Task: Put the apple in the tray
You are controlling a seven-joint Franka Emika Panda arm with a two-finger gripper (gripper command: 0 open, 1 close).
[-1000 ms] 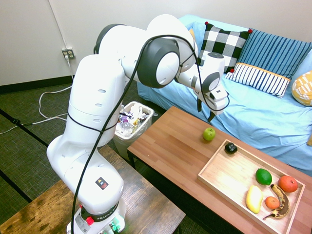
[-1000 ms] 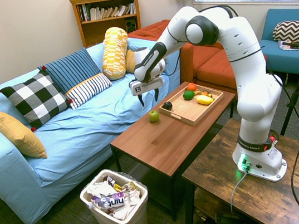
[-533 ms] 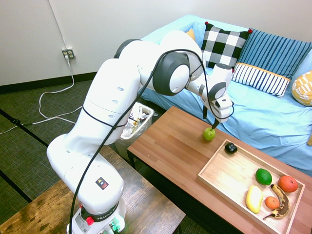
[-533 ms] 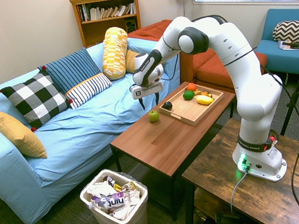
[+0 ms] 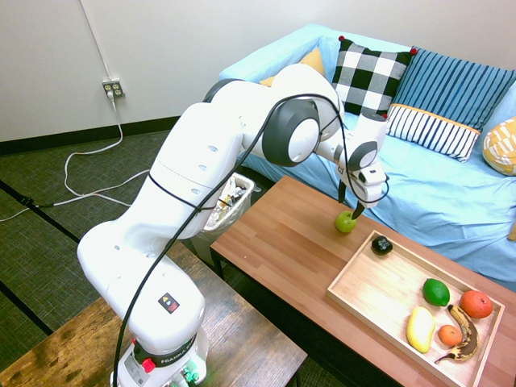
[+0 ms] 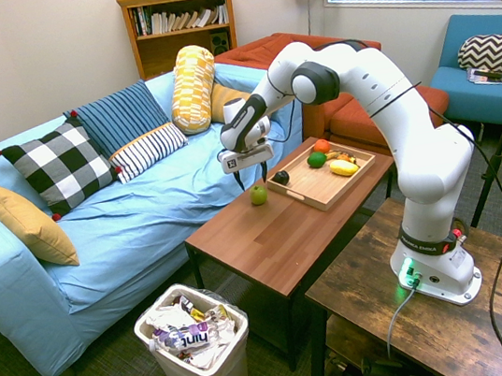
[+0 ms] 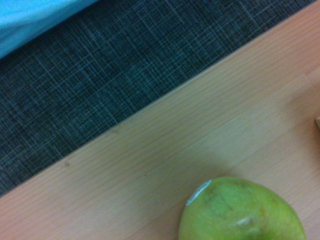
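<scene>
My fingers are only level with the top of the green apple, so my gripper needs to go lower before it closes on the apple.
The yellow-green apple (image 5: pixel 346 222) (image 6: pixel 258 194) rests on the reddish-brown tabletop near its sofa-side edge, a short way from the tray's corner. My gripper (image 5: pixel 349 205) (image 6: pixel 250 181) hangs right over it, open, with its fingertips down at the level of the apple's top on either side. The wrist view shows the apple (image 7: pixel 242 210) close up, with a small sticker on it. The light-wood tray (image 5: pixel 379 290) (image 6: pixel 313 187) lies at the table's far end from the trash bin.
The tray holds a black lumpy object (image 5: pixel 381 245), a green lime (image 5: pixel 436 292), an orange (image 5: pixel 476 303), a yellow fruit (image 5: pixel 420 329) and a spotted banana (image 5: pixel 465 330). The blue sofa (image 6: pixel 140 204) runs along the table. A full trash bin (image 6: pixel 195 343) stands off one end.
The arm has swung toward the sofa-side edge and come down. The gripper went from well above the table to just over the apple. The apple has stayed put.
</scene>
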